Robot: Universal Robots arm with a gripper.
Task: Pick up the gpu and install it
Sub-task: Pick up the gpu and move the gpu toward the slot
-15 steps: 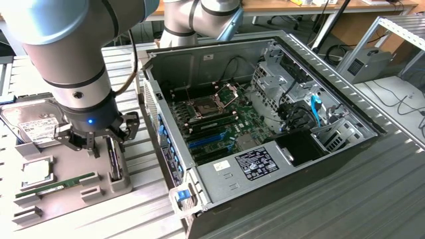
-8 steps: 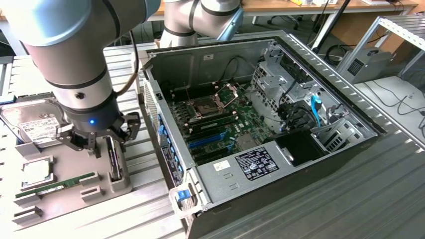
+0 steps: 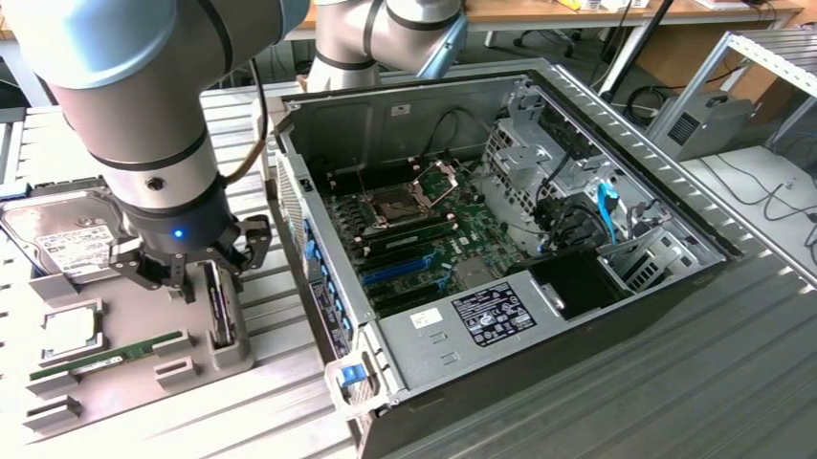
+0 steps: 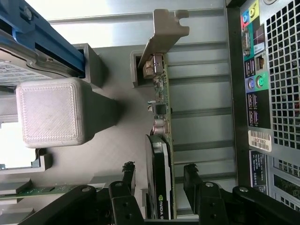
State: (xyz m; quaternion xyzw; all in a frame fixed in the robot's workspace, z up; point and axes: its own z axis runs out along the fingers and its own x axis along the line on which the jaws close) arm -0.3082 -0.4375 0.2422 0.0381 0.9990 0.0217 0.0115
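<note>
My gripper's fingers reach down beside both sides of the GPU's black cooler over the tray (image 3: 141, 382), so my gripper closes next. Closing now would catch the GPU.
The gpu (image 3: 221, 311) stands on its edge in a slot of the grey holder tray (image 3: 141, 382), to the exterior view's left of the open computer case (image 3: 511, 239). In the wrist view the gpu (image 4: 161, 108) is a thin board with a black cooler, and its silvery end bracket (image 4: 164, 33) is at the far end. My gripper (image 3: 210, 277) is lowered over the card. The gripper (image 4: 159, 171) is open, with one black finger (image 4: 129, 173) on each side of the card and a small gap to each.
The tray also holds a hard drive (image 3: 64, 239), a processor (image 3: 71, 330) and a green memory stick (image 3: 109, 359). A grey printed post (image 4: 51, 112) stands close beside the card. The case's rear port panel (image 4: 255, 70) is near. Blue slots (image 3: 396, 273) show on the motherboard.
</note>
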